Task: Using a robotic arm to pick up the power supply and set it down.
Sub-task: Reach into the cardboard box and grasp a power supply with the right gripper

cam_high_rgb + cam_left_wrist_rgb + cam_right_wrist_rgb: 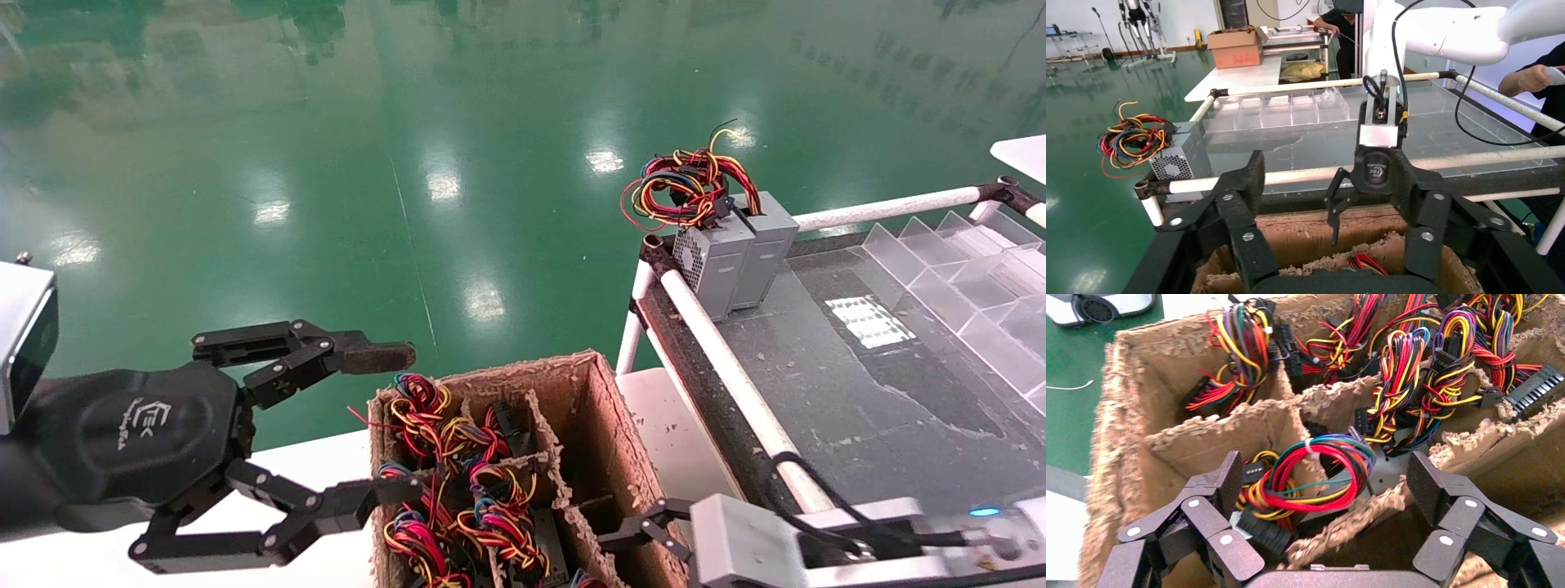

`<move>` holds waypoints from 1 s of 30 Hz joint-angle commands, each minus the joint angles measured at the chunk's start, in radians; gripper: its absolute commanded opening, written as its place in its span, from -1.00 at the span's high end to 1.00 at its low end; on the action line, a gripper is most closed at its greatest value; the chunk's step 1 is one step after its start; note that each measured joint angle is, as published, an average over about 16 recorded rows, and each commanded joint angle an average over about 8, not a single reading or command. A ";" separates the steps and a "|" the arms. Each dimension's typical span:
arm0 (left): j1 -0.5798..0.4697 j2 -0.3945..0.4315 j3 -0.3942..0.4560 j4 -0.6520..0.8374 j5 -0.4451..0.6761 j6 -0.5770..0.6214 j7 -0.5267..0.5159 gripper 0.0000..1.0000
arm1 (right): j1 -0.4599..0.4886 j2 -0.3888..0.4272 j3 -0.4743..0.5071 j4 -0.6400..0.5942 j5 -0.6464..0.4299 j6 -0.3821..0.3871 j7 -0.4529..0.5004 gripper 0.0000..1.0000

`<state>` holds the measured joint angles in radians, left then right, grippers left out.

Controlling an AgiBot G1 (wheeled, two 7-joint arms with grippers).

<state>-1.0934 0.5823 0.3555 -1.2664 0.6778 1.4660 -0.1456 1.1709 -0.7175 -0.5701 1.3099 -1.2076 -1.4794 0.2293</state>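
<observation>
The power supply needs to come out of the cardboard box [1125,441], so my right gripper should grab it by its looped wire bundle [1318,471] next.
My right gripper [1326,481] hangs open over a worn cardboard box [1125,441] with torn dividers. Below it lies the power supply [1387,473], a grey metal box under a looped bunch of red, yellow and orange wires [1315,478] with a black connector [1263,533]. No finger touches it. In the head view only one finger of the right gripper [633,539] and its silver wrist block show at the box's near right. My left gripper [392,425] is open beside the box's left wall, holding nothing.
Several more wire bundles [458,482] fill the box's other compartments. Two grey power supplies [739,249] stand at the far corner of a dark table [858,408] edged by a white rail [719,343]. Clear plastic dividers [964,286] sit on its right.
</observation>
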 commanded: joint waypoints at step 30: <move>0.000 0.000 0.000 0.000 0.000 0.000 0.000 -1.00 | -0.027 -0.025 -0.018 0.015 -0.041 0.049 0.001 1.00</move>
<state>-1.0935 0.5822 0.3559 -1.2664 0.6776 1.4658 -0.1454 1.1442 -0.7444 -0.5889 1.3250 -1.2497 -1.4306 0.2311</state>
